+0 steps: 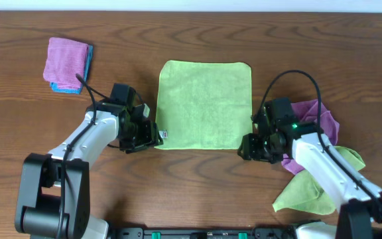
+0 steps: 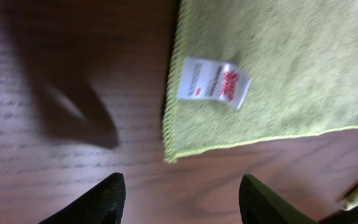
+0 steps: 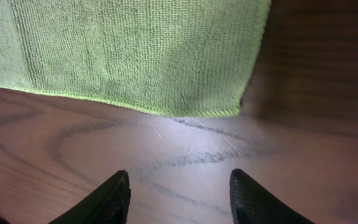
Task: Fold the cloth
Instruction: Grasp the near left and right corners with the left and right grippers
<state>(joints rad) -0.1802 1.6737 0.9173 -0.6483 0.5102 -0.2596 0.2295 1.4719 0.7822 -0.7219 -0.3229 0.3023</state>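
My left gripper is going to grab the light green cloth [image 1: 205, 105] next by its near corner beside the white care label, to fold the cloth's near edge over.
A light green cloth [image 1: 205, 105] lies flat and square on the wooden table. My left gripper [image 1: 148, 137] is open and empty beside its near left corner, where a white care label [image 2: 214, 82] shows on the cloth [image 2: 278, 62]. My right gripper [image 1: 251, 149] is open and empty just off the near right corner. The right wrist view shows the cloth's near edge and corner [image 3: 135, 53] just ahead of the open fingers [image 3: 179, 196]. The left wrist view shows the left fingers [image 2: 182, 202] over bare wood.
A folded purple cloth on a blue one [image 1: 67, 64] sits at the far left. A crumpled purple cloth [image 1: 317, 119] and a loose green cloth [image 1: 310, 186] lie under the right arm at the right.
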